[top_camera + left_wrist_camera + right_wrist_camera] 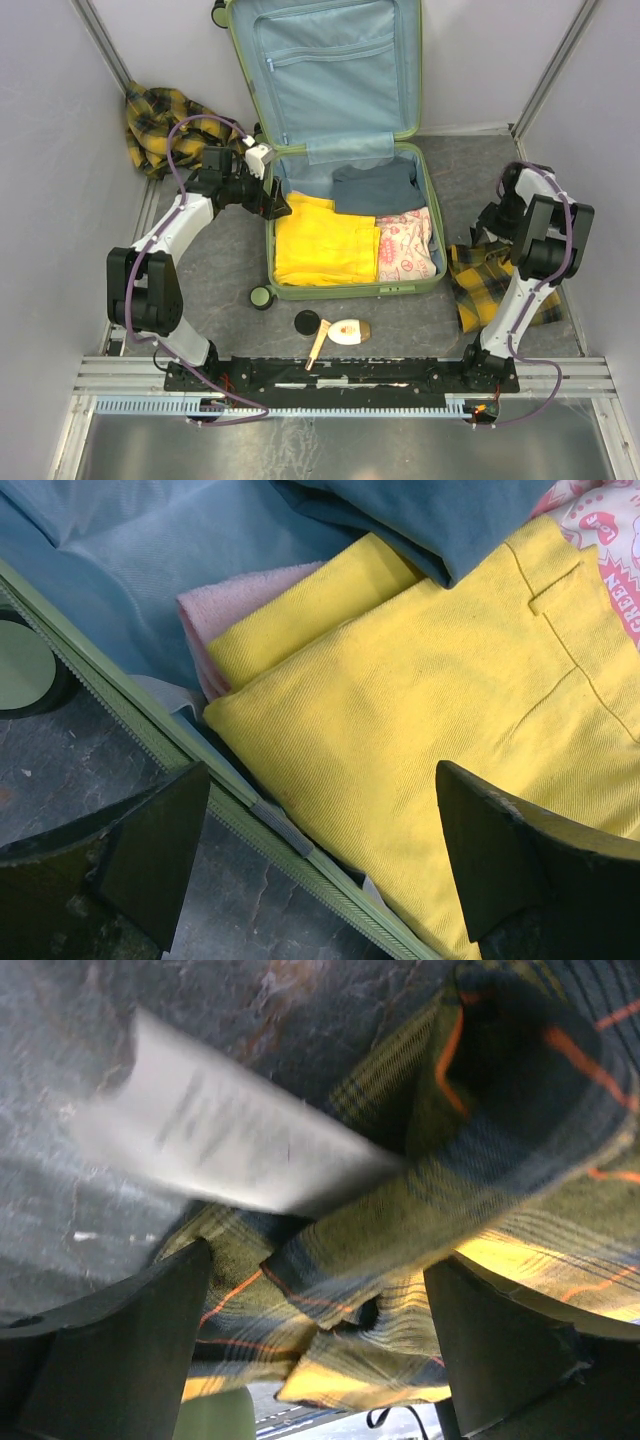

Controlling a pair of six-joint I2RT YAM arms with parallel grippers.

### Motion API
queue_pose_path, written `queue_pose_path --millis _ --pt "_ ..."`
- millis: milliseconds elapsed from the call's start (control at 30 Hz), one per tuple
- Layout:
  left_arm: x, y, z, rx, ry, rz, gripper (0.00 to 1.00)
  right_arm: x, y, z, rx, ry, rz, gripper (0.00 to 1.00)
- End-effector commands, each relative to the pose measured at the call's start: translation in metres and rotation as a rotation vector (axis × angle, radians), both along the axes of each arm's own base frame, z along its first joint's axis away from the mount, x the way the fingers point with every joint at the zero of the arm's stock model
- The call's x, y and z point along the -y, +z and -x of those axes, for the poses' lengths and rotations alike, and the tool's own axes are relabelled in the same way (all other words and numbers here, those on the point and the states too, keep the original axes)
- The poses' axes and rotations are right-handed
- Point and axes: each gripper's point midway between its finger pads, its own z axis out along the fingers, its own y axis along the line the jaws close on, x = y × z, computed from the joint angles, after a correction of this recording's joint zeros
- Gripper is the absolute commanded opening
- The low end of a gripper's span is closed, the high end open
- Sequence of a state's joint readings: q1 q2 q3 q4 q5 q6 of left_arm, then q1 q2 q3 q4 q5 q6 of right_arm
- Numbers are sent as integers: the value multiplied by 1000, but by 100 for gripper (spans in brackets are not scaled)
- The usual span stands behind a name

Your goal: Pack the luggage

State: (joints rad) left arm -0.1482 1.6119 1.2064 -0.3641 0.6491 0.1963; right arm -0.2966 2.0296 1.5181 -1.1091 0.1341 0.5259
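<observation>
My right gripper should close now, because its fingers reach down on either side of the fold [352,1258] near the white tag [245,1130]. Closing now would hold the plaid cloth.
The lime-green luggage [262,232] lies open, its blue-lined lid [330,70] propped against the back wall. Inside are a folded yellow garment [325,245], a blue-grey garment [378,188] and a pink patterned cloth [408,245]. My left gripper [278,205] hovers open over the luggage's left rim [300,845]; in the left wrist view its gripper [320,865] straddles the rim and the yellow garment [430,710], holding nothing. My right gripper [478,238] stands open over a yellow plaid cloth [490,285]. In the right wrist view that gripper [320,1345] has the plaid cloth [400,1250] loose between wide jaws.
A second plaid cloth [165,125] is bunched at the back left. In front of the luggage lie a black disc [307,322], a wooden-handled tool [318,345] and a white-and-brown object [348,331]. A pink towel [250,595] shows under the yellow garment. White walls close in both sides.
</observation>
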Motion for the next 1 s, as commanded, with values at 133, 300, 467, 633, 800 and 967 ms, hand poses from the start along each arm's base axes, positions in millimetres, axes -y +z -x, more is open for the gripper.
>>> queue_pose_path --millis 133,300,467,633,800,967 --pt "-4 13 -4 14 3 -39 100 5 -41 -10 -59 -37 2 61" --pt "-5 15 -5 16 7 -43 100 -5 -49 -13 -49 -5 -77 8" --pt "-5 16 -4 23 4 -42 100 -2 -17 -26 58 64 -116 1" --pt "-3 17 -4 35 -4 -32 100 2 31 -35 206 255 -109 1" --pt "-1 18 -5 40 -13 -19 100 7 62 -30 271 384 -99 1" --pt "0 18 -5 49 -22 -13 100 0 98 -31 355 499 -133 1"
